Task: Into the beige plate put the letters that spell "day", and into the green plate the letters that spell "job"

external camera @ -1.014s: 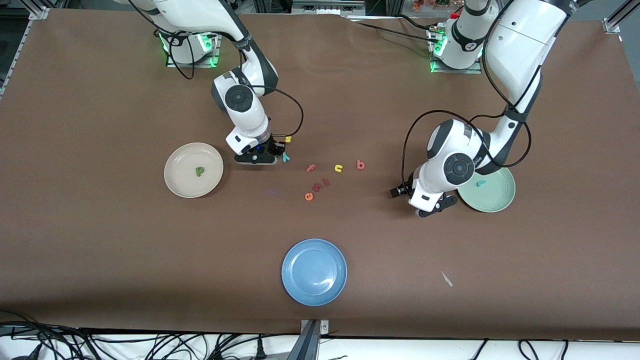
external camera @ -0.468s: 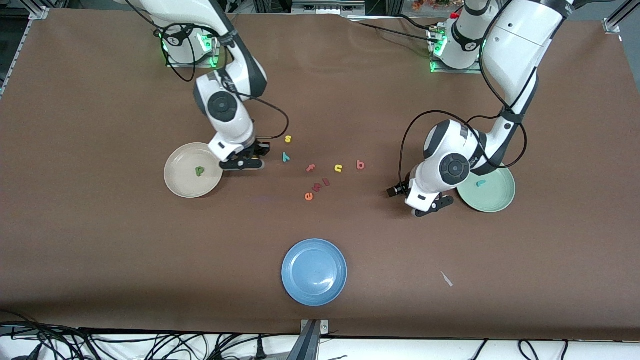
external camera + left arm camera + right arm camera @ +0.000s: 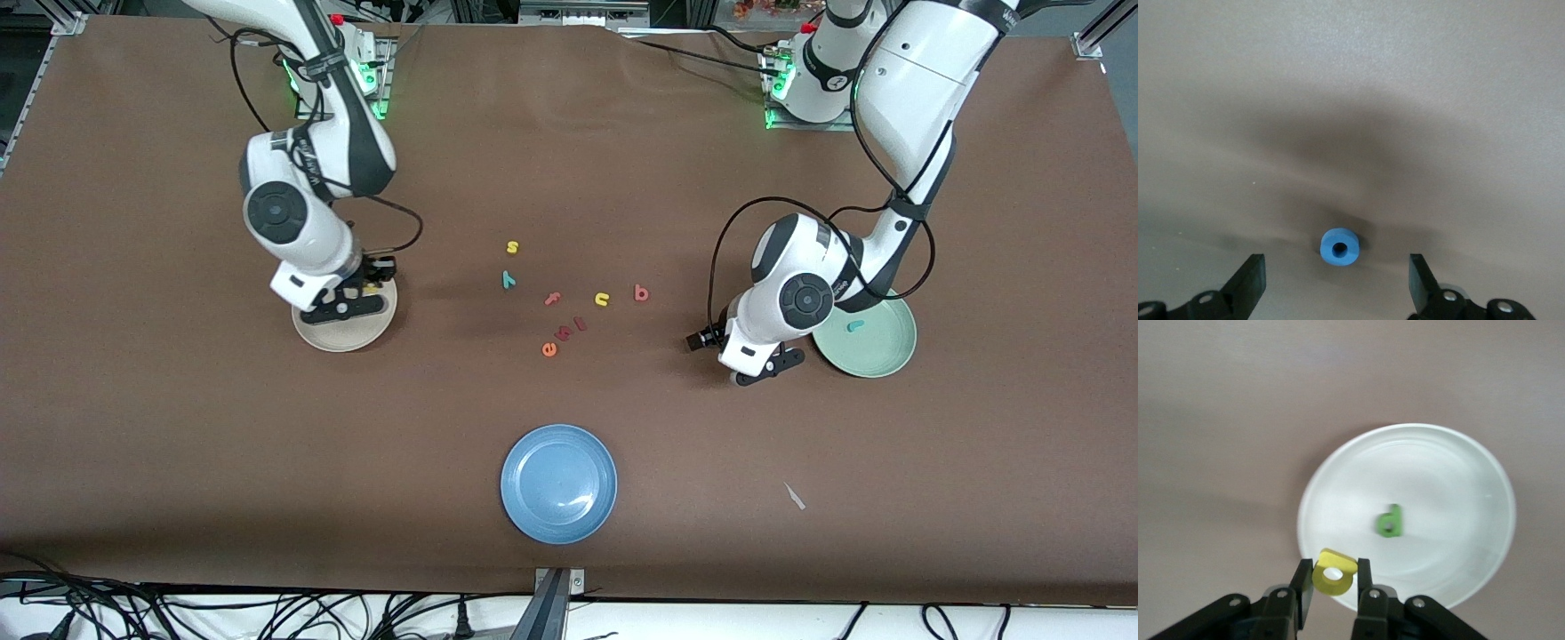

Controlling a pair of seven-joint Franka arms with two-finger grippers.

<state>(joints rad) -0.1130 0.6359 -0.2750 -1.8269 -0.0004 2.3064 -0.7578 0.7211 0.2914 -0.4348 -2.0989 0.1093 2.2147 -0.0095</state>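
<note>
I will next grip the blue o by its round outer ring (image 3: 1339,256) with my left gripper, to help spell "job" in the green plate.
My right gripper (image 3: 1333,579) is shut on the yellow a (image 3: 1333,573) and hangs over the rim of the beige plate (image 3: 1451,453). The green d (image 3: 1390,520) lies in that plate (image 3: 348,341). The teal y (image 3: 508,279) and the red-pink b (image 3: 641,292) lie on the table among the loose letters. My left gripper (image 3: 1337,272) is open, low over the blue o (image 3: 1339,247), which lies on the table between its fingers. In the front view that gripper (image 3: 763,364) is beside the green plate (image 3: 876,356), which holds the teal j (image 3: 855,326), and it hides the o.
Other letters lie mid-table: a yellow s (image 3: 512,246), a pink f (image 3: 553,299), a yellow u (image 3: 602,300), an orange e (image 3: 549,349) and two pink ones (image 3: 571,329). A blue plate (image 3: 558,483) sits nearer the front camera. A paper scrap (image 3: 794,496) lies beside it.
My right arm has swung from the loose letters toward its own end of the table and now holds the yellow a over the beige plate. The left gripper has shifted slightly.
</note>
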